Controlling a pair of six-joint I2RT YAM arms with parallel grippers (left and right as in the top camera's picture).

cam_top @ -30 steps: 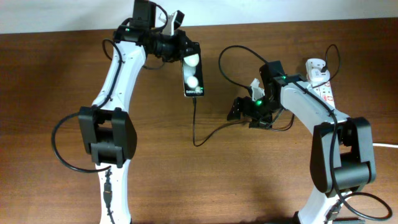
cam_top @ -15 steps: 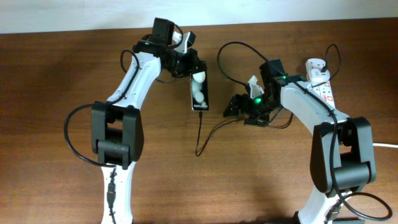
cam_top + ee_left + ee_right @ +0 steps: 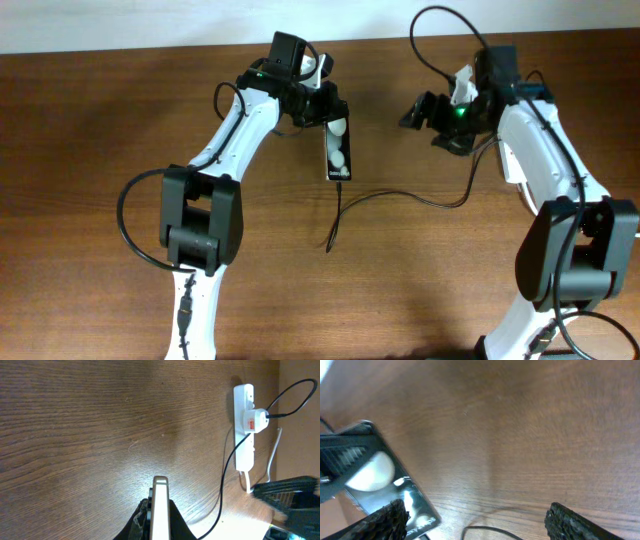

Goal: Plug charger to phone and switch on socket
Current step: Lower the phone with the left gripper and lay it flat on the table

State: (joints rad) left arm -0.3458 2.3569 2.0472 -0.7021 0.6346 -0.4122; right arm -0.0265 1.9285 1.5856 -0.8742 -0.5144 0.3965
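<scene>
The black phone is tilted on edge above the table and would fall onto it if I opened now, so my left gripper should keep holding it.
My left gripper is shut on the black phone and holds it tilted on its edge above the table. In the left wrist view the phone is edge-on between my fingers. The thin black charger cable meets the phone's lower end and runs right across the table. In the left wrist view the cable leads to the white plug adapter in the white socket strip. My right gripper is open and empty, to the right of the phone. The cable lies below it.
In the overhead view my right arm covers the socket strip at the back right. The strip's thick white cord trails off beside it. A thicker black robot cable loops above the right wrist. The table's far edge meets a white wall.
My left gripper has carried the phone rightward and lowered it toward the table. My right arm has swung up and right, away from the cable, over the socket.
</scene>
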